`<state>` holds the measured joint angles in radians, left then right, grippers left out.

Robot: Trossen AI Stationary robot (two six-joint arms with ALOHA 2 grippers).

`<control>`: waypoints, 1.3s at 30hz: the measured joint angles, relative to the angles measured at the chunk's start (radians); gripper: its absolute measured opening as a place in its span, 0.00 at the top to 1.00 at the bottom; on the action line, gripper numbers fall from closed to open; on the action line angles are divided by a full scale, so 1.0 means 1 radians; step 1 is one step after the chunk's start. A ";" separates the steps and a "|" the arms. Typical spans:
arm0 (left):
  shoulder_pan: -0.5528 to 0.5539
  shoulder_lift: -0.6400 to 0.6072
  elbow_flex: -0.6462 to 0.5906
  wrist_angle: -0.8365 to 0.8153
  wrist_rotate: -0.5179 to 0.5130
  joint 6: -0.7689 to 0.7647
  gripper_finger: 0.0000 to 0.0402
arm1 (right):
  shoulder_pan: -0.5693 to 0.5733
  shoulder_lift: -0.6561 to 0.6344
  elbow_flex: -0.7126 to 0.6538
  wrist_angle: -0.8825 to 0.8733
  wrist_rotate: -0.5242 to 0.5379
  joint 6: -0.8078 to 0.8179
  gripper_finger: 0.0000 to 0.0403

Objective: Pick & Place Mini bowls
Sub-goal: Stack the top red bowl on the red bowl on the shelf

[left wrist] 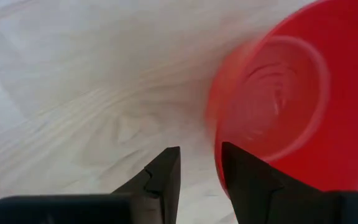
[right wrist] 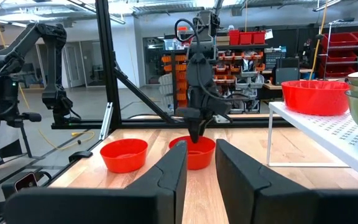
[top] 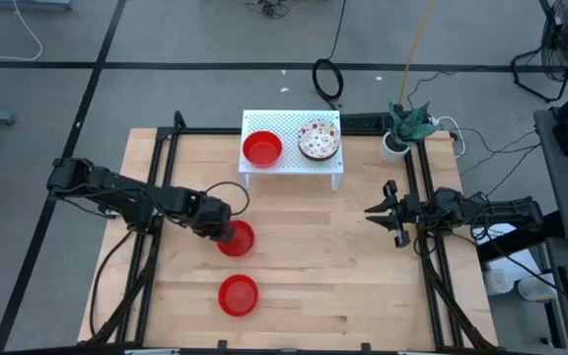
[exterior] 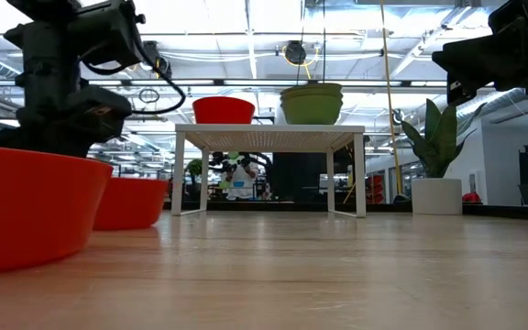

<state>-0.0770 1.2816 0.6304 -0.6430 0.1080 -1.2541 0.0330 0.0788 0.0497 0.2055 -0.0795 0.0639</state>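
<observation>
The left gripper grips the red bowl under it by its rim (left wrist: 221, 134) next. Then it stacks the bowl in the other red bowl on the white perforated stand.
Two red mini bowls stand on the table: one (top: 237, 240) (right wrist: 193, 153) under my left gripper, the other (top: 238, 295) (right wrist: 123, 154) nearer the near edge. A third red bowl (top: 261, 149) (exterior: 224, 110) and a stack of patterned bowls (top: 319, 139) (exterior: 312, 103) rest on a white perforated stand (top: 292, 170). My left gripper (top: 227, 230) (left wrist: 201, 158) points down at the first bowl's left rim. It is open by a narrow gap, one finger over bare table and the other over the bowl (left wrist: 278, 106). My right gripper (top: 371, 210) (right wrist: 201, 158) waits at the right edge, slightly open. My left gripper comes from above at the left rim (left wrist: 216, 134) of the red bowl, which sits on the table. One finger (left wrist: 241, 168) is over the bowl's wall and the other (left wrist: 166, 168) is outside it. I cannot tell whether either finger touches the rim.
A white cup with a green plant (top: 396, 144) (exterior: 436, 188) stands at the far right corner beside the stand. Black frame rails (top: 162, 197) run along the table's left and right sides. Bare wood (top: 333, 266) lies between the two arms.
</observation>
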 joint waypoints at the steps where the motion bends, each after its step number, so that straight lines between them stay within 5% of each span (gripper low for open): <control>1: -0.004 0.001 0.000 -0.011 -0.009 -0.008 0.70 | 0.000 0.000 0.000 0.000 0.000 0.000 0.82; 11: 0.013 0.001 0.000 -0.047 -0.135 -0.030 0.70 | 0.000 0.000 0.000 0.000 0.000 0.000 0.82; 20: 0.043 0.001 0.000 -0.135 -0.144 -0.063 0.70 | 0.000 0.000 0.000 0.000 0.000 0.000 0.82; 39: 0.044 0.001 0.000 -0.112 -0.162 0.191 0.70 | 0.000 0.000 0.000 0.000 0.000 0.000 0.82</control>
<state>-0.0330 1.2827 0.6304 -0.7547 -0.0544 -1.0633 0.0326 0.0789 0.0497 0.2054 -0.0795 0.0635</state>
